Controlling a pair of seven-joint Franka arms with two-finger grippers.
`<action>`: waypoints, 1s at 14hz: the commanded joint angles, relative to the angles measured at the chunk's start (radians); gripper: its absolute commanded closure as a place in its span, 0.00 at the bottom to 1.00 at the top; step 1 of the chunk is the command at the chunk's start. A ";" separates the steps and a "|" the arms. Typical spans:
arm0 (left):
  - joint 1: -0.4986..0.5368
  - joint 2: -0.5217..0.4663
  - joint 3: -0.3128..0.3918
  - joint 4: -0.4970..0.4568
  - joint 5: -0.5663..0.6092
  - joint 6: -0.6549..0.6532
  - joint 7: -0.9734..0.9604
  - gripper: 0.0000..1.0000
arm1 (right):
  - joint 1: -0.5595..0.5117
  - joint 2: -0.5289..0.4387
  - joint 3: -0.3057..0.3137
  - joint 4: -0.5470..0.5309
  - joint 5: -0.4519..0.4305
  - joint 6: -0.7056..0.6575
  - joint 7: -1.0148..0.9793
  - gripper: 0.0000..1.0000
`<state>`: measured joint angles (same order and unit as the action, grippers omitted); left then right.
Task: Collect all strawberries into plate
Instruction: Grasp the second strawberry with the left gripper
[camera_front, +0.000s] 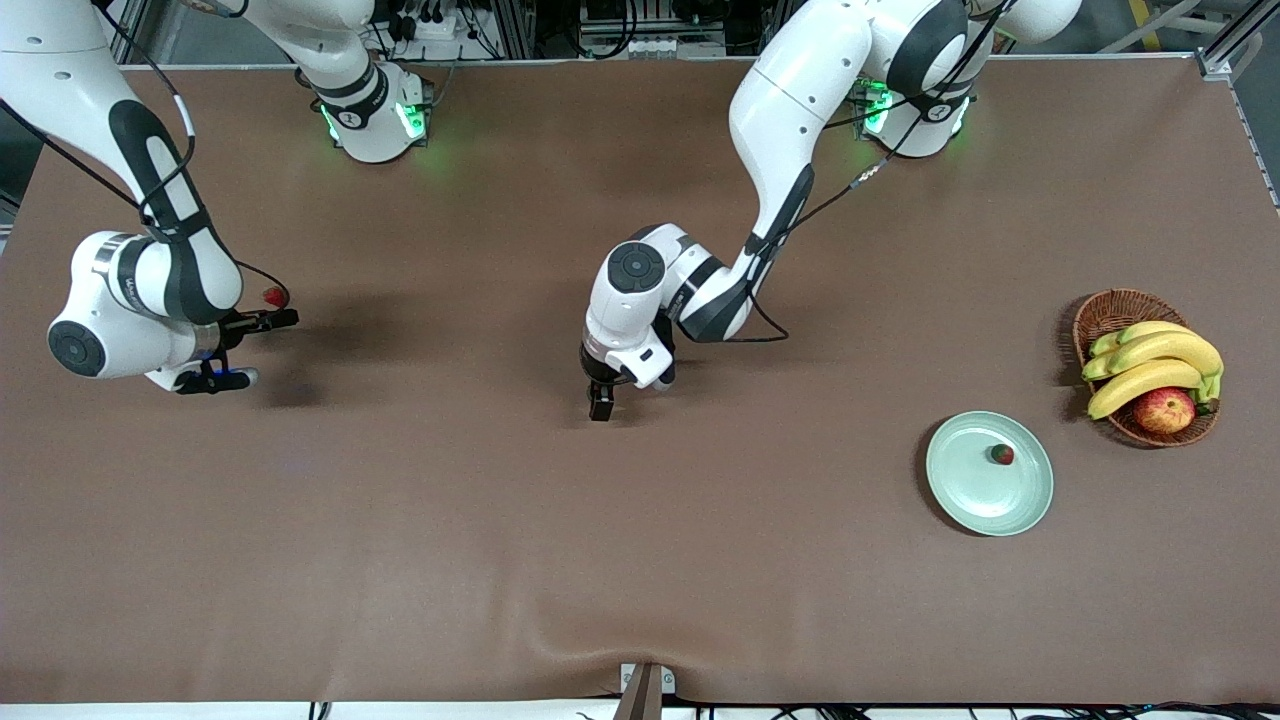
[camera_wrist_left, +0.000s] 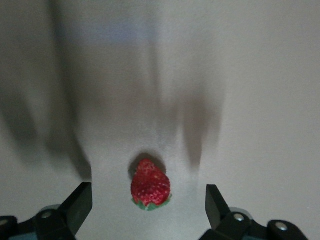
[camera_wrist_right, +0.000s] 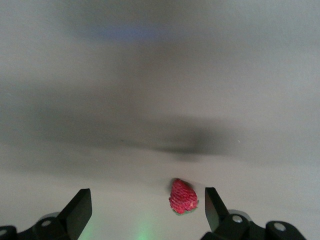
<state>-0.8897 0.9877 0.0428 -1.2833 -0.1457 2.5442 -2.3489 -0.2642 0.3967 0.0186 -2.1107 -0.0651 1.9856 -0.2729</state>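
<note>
The red strawberry sits between my left gripper's open fingers in the left wrist view, so it is time to close on the strawberry.
One strawberry (camera_front: 1001, 454) lies in the pale mint-green plate (camera_front: 960, 490) toward the left arm's end of the table. My left gripper (camera_front: 604, 396) is low over the table's middle, open, with a second strawberry (camera_wrist_left: 150, 184) on the cloth between its fingers (camera_wrist_left: 80, 200); that berry is hidden in the front view. My right gripper (camera_front: 243, 350) is open, low over the right arm's end of the table. A third strawberry (camera_front: 273, 296) lies on the cloth close to one of its fingertips (camera_wrist_right: 212, 202), and it also shows in the right wrist view (camera_wrist_right: 183, 197).
A brown wicker basket (camera_front: 1110, 312) with bananas (camera_front: 1155, 360) and a red-yellow apple (camera_front: 1164, 409) stands beside the plate, toward the left arm's end. The brown cloth has a wrinkle at its front edge (camera_front: 560, 640).
</note>
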 joint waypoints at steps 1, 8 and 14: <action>-0.011 0.026 0.015 0.035 -0.012 0.011 0.011 0.53 | -0.018 -0.013 -0.015 -0.048 -0.032 0.013 -0.017 0.00; -0.003 0.013 0.022 0.032 -0.011 0.010 0.010 1.00 | -0.047 0.033 -0.029 -0.080 -0.038 0.018 -0.017 0.00; 0.086 -0.113 0.104 0.029 0.043 -0.168 0.023 1.00 | -0.046 0.051 -0.046 -0.089 -0.038 0.018 -0.016 0.05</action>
<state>-0.8351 0.9349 0.1243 -1.2364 -0.1328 2.4422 -2.3378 -0.2932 0.4604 -0.0277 -2.1846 -0.0773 1.9906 -0.2814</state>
